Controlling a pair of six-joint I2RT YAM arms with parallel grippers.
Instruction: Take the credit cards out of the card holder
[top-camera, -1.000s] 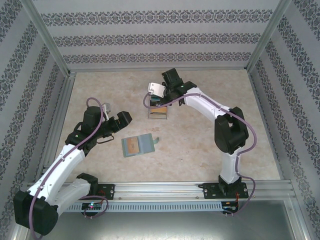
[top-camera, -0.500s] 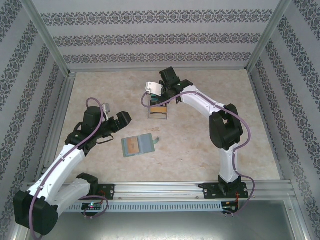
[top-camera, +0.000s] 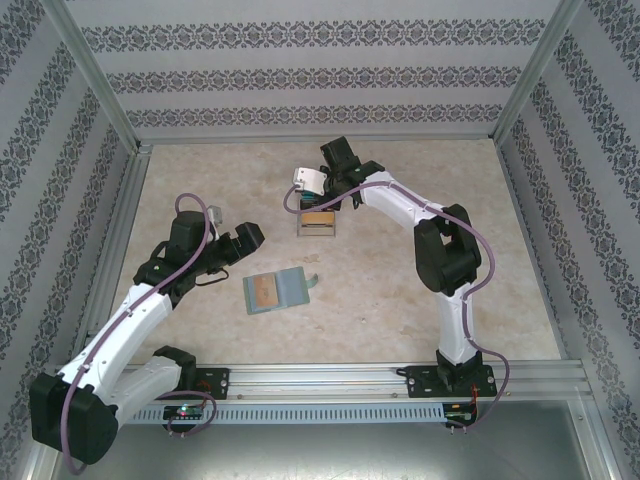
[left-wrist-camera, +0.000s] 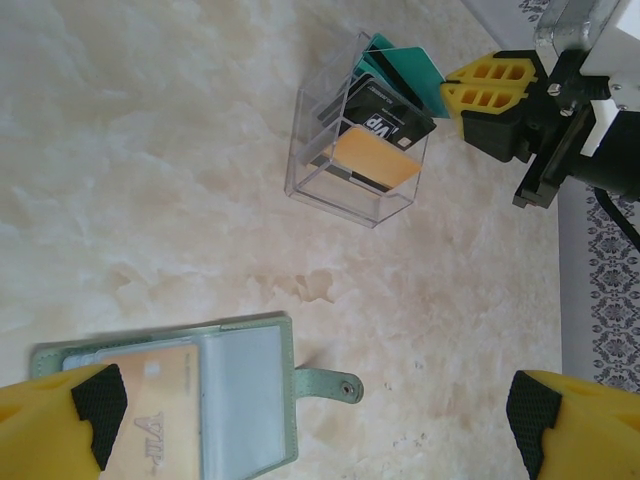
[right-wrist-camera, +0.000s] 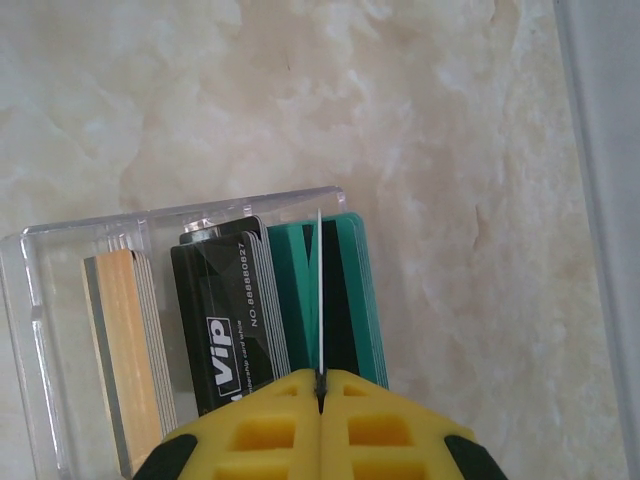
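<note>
The teal card (right-wrist-camera: 319, 300) stands on its edge over the teal stack, inside the sides of the clear stand. My right gripper needs to open now.
The grey-green card holder (top-camera: 278, 291) lies open on the table, tab to the right, with an orange-brown card (left-wrist-camera: 140, 410) in its left clear pocket. My left gripper (left-wrist-camera: 315, 420) hovers open high above the table, just behind the holder's left half, touching nothing. My right gripper (right-wrist-camera: 320, 378) is shut on a teal card (right-wrist-camera: 319, 300), seen edge-on, held over the teal stack in the clear stand (right-wrist-camera: 60, 250). In the left wrist view the same teal card (left-wrist-camera: 410, 70) sticks out of the right gripper's yellow fingers (left-wrist-camera: 490, 95).
The clear upright stand (top-camera: 316, 221) at mid-table holds orange (left-wrist-camera: 375, 165), black VIP (left-wrist-camera: 390, 120) and teal stacks of cards. Metal frame rails close in the table on all sides, with patterned walls at the back, left and right.
The right arm's elbow has swung left and its gripper has edged a little left over the stand, still holding the card. The left arm has barely moved.
</note>
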